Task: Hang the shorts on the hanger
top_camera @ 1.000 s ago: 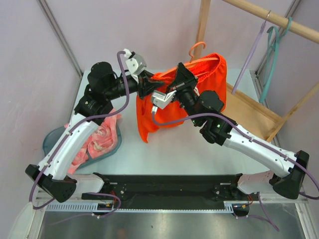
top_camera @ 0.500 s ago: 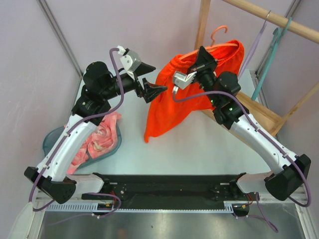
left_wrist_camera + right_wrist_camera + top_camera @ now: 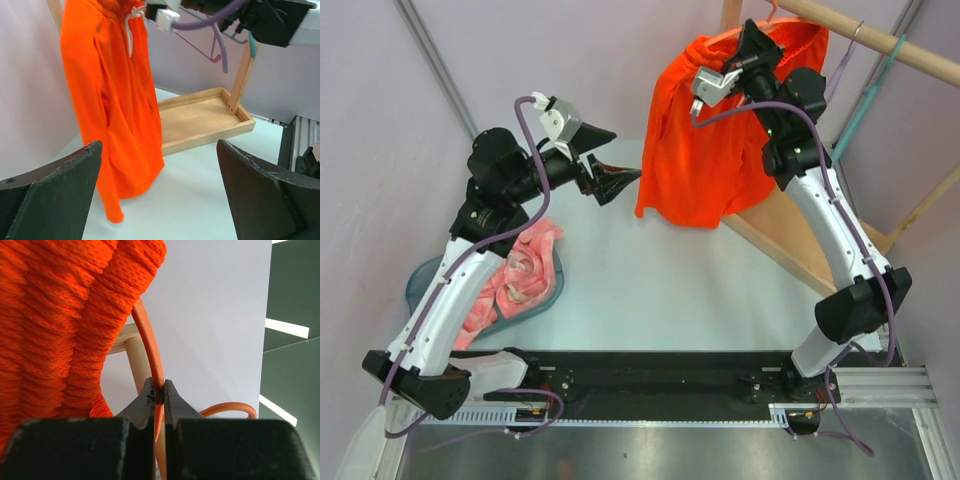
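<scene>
The orange hanger stays held in my right gripper for now: the hook's curve (image 3: 773, 9) stands apart from the wooden bar. I should move my right gripper about 10 cm outward and about 5 cm down first, and let go only once the hanger is on that bar.
The bright orange shorts (image 3: 705, 140) hang draped over the orange hanger (image 3: 149, 340), high at the back by the wooden rail. My right gripper (image 3: 748, 48) is shut on the hanger's thin wire just beside the bunched waistband (image 3: 75, 305); in the right wrist view its fingertips (image 3: 159, 390) pinch the wire. The hanger's hook curves off behind the fingers. My left gripper (image 3: 618, 156) stands open and empty, left of the shorts and apart from them. In the left wrist view the shorts (image 3: 117, 105) dangle ahead between the wide fingers, white drawstring at the top.
A wooden rack stands at the back right with a rail (image 3: 890, 42) and a base tray (image 3: 800, 235). A lilac hanger (image 3: 838, 75) and a teal hanger (image 3: 865, 110) hang on the rail. A pink garment (image 3: 515, 280) lies in a teal basin at the left.
The right arm has raised the hanger and shorts up and to the right toward the rail. My left gripper let go of the shorts, opened wide and drew back left.
</scene>
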Available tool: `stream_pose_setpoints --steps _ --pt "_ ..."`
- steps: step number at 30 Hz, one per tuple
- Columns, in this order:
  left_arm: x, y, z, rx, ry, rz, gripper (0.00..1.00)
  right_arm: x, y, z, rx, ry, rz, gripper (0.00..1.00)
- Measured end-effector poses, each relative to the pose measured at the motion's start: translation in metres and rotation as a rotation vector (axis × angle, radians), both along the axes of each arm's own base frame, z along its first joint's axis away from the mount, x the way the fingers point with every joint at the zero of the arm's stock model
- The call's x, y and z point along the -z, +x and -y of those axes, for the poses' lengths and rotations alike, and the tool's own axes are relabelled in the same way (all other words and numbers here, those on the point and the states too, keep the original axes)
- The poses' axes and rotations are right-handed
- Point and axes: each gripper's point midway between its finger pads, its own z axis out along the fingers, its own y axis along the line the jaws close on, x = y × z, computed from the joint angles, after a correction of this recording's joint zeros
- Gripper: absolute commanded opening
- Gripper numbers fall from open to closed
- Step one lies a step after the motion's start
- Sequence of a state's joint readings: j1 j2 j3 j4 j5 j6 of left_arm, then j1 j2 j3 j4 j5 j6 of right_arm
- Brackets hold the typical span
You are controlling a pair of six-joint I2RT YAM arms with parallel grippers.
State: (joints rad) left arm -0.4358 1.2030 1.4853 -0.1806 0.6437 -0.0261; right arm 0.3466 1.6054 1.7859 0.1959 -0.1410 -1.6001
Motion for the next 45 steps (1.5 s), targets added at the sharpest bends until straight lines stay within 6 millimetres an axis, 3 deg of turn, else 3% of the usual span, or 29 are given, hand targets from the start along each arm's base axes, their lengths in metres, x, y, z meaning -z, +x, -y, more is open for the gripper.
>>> stream_pose_setpoints --steps 6,12,18,21,30,32,33,35,36,39,45 --pt "0.001 -0.005 -0.003 -0.003 -0.001 0.002 1.0 -0.006 0.028 0.0 -0.017 0.041 -0.008 0.0" --pt "0.003 -0.005 -0.007 -0.013 0.0 0.001 1.0 0.013 0.058 0.0 -0.032 0.06 -0.066 0.0" --pt "0.006 -0.004 -0.011 -0.023 0.002 -0.002 1.0 0.032 0.083 0.017 -0.011 0.088 -0.114 0.0" --pt "0.008 -0.003 -0.013 -0.03 0.004 -0.005 1.0 0.041 0.091 0.02 -0.016 0.085 -0.139 0.0" --pt "0.013 0.001 -0.018 -0.049 0.011 -0.018 1.0 0.04 0.102 0.012 -0.047 0.08 -0.124 0.01" --pt "0.014 0.003 -0.02 -0.055 0.012 -0.023 1.0 0.041 0.104 0.011 -0.048 0.08 -0.12 0.09" --pt "0.015 0.004 -0.021 -0.058 0.013 -0.025 1.0 0.041 0.104 0.011 -0.048 0.081 -0.119 0.21" --pt "0.018 0.006 -0.023 -0.067 0.014 -0.034 1.0 0.041 0.104 0.01 -0.051 0.084 -0.118 0.34" --pt "0.02 0.007 -0.024 -0.071 0.015 -0.039 1.0 0.041 0.104 0.01 -0.052 0.085 -0.115 0.47" --pt "0.025 0.01 -0.028 -0.085 0.02 -0.055 1.0 0.044 0.099 0.008 -0.051 0.078 -0.101 0.61" --pt "0.027 0.012 -0.031 -0.093 0.009 -0.082 1.0 0.038 0.078 0.008 -0.046 0.066 -0.082 0.66"
